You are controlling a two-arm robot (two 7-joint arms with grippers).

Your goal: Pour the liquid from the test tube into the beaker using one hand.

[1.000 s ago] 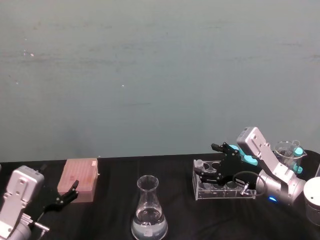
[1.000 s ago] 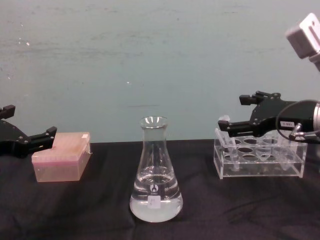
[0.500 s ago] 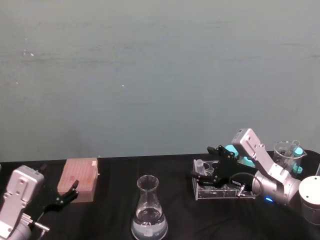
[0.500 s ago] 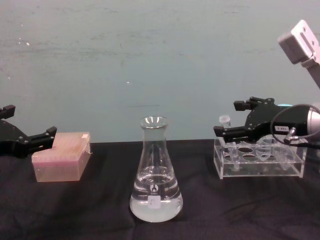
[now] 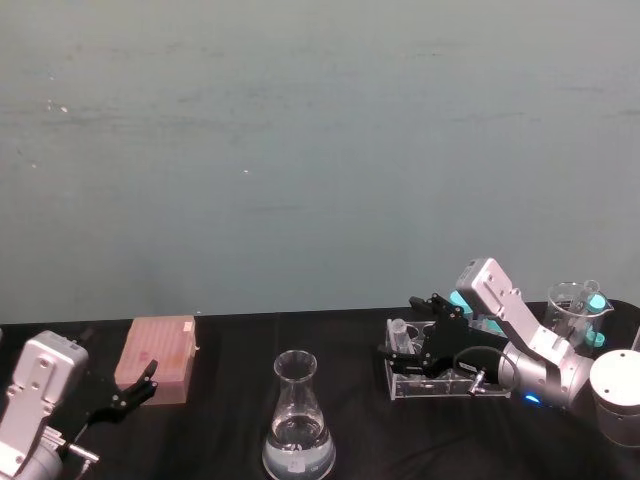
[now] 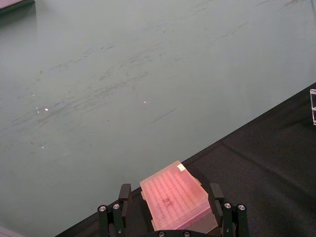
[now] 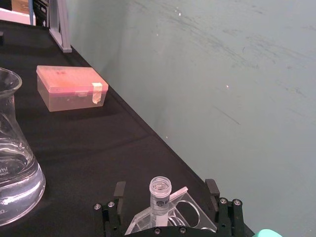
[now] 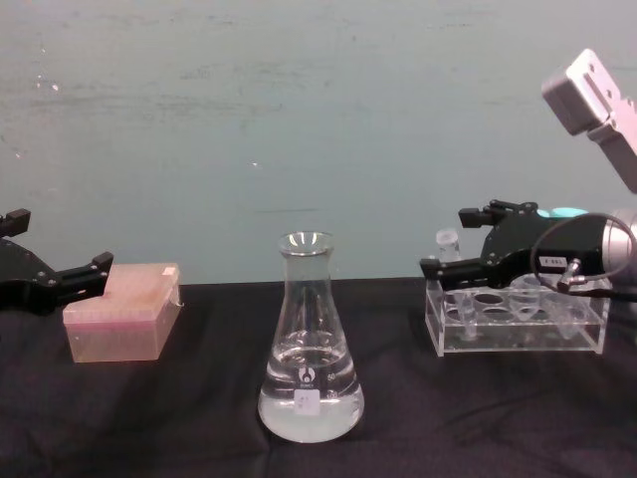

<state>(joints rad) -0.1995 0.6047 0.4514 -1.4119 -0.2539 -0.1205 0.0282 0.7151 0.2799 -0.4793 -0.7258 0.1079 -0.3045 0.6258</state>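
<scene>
I need to grab the test tube next with my right gripper by the upper body under its open rim (image 8: pixel 450 254) (image 7: pixel 160 203), because the rack closes around the lower part of the tube.
The test tube (image 7: pixel 160 192) is short, clear and uncapped, and it stands upright in the end hole of a clear plastic rack (image 8: pixel 518 324) on the right of the black table. My right gripper (image 7: pixel 165 185) is open, one finger on each side of the tube (image 8: pixel 447 242) with a gap on both sides. I cannot tell whether the tube (image 5: pixel 398 330) holds liquid. The beaker (image 8: pixel 310 349), a conical flask, stands mid-table in front, with clear liquid (image 8: pixel 310 403) in its base. My left gripper (image 8: pixel 64 237) is parked open at the far left.
A pink lidded box (image 8: pixel 124 309) lies just ahead of the left gripper (image 6: pixel 169 187). A small glass beaker (image 5: pixel 575 305) stands at the far right, behind and beside the rack (image 5: pixel 440 385). A plain wall backs the table.
My right gripper has moved left and slightly down, so its fingers now bracket the test tube's top. The left arm, flask and box have not moved.
</scene>
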